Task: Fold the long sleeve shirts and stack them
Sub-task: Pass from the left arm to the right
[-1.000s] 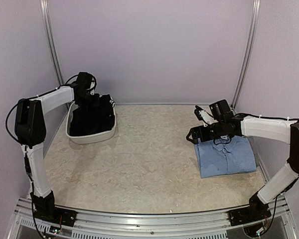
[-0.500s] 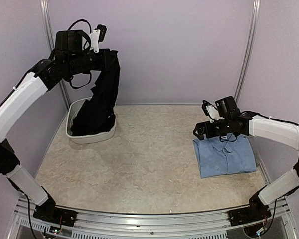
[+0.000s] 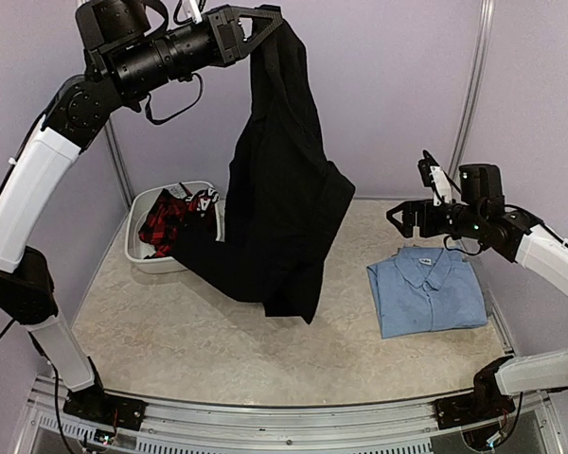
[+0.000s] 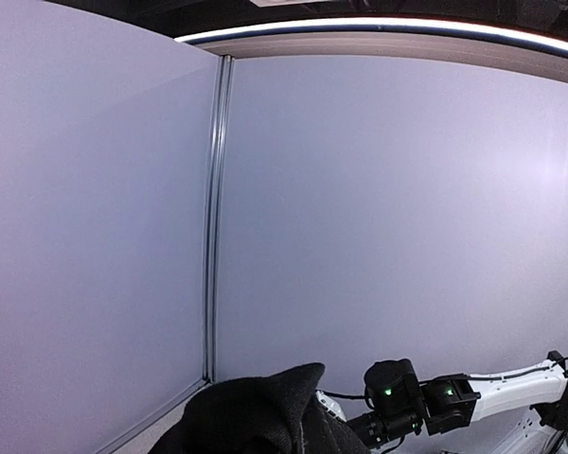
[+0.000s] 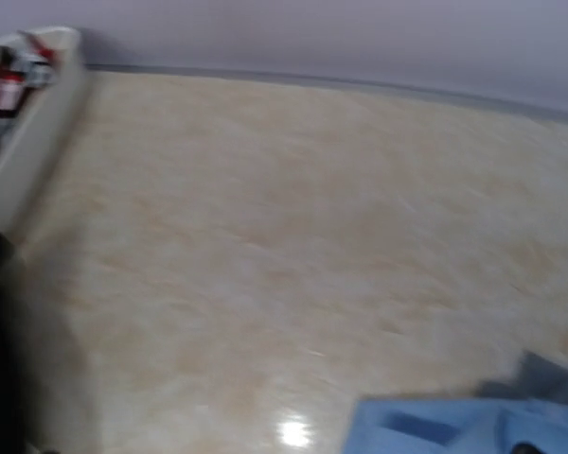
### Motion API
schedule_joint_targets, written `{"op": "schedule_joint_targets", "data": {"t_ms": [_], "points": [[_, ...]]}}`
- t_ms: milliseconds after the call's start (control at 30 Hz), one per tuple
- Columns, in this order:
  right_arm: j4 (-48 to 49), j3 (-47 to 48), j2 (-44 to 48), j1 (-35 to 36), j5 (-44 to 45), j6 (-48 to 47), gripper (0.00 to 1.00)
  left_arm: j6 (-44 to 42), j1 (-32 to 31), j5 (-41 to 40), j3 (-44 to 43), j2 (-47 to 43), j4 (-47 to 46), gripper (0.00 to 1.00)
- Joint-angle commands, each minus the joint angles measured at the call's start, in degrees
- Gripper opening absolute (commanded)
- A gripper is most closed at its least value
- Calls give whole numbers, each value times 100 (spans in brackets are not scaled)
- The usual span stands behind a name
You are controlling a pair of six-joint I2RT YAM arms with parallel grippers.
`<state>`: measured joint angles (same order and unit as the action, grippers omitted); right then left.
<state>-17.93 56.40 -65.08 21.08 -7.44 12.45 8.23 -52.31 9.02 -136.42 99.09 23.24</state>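
The hanging black shirt has a free edge facing my right gripper, which should grab the shirt there next. That will let my left gripper release the shirt and hand it over.
My left gripper (image 3: 265, 21) is high above the table, shut on the black shirt (image 3: 284, 208). The shirt hangs full length from it, and its lower end trails to the table beside the tub. In the left wrist view a bunch of black cloth (image 4: 256, 416) shows at the bottom edge; the fingers are hidden under it. The light blue shirt (image 3: 426, 293) lies folded flat at the right, and its edge shows in the right wrist view (image 5: 454, 426). My right gripper (image 3: 402, 218) hovers above the blue shirt's far left corner, open and empty, pointing left.
A white tub (image 3: 170, 260) stands at the back left, holding a red and black plaid cloth (image 3: 161, 222). Its rim shows in the right wrist view (image 5: 28, 123). Metal frame posts run up the back corners. The right arm (image 4: 435, 402) shows in the left wrist view.
My left arm has swung up and to the right, pulling the black shirt out of the tub and uncovering the plaid cloth. My right gripper has lifted off the blue shirt and drawn back right.
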Motion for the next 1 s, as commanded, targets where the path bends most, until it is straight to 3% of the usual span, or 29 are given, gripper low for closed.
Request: {"op": "schedule_joint_targets", "data": {"t_ms": [0, 200, 367, 533, 733, 967], "points": [[132, -83, 298, -37, -1128, -323, 100, 104, 13, -472, 260, 141, -295, 0], [657, -320, 1264, -6, -2165, -280, 97, 215, 155, -884, 1224, 247, -712, 0], [943, -285, 1503, 415, -2628, -66, 97, 616, 19, -1130, 1392, 597, -980, 0], [1331, -301, 1172, 1222, -2090, 279, 94, 852, -243, -1676, 1127, 1079, -888, 0], [1526, -273, 485, 1951, -1148, 195, 90, 1167, -310, -1591, 947, 1358, -784, 0], [1654, 0, -174, 2220, -432, 168, 74, 1414, -375, -1468, 1211, 1231, -876, 0]]}}
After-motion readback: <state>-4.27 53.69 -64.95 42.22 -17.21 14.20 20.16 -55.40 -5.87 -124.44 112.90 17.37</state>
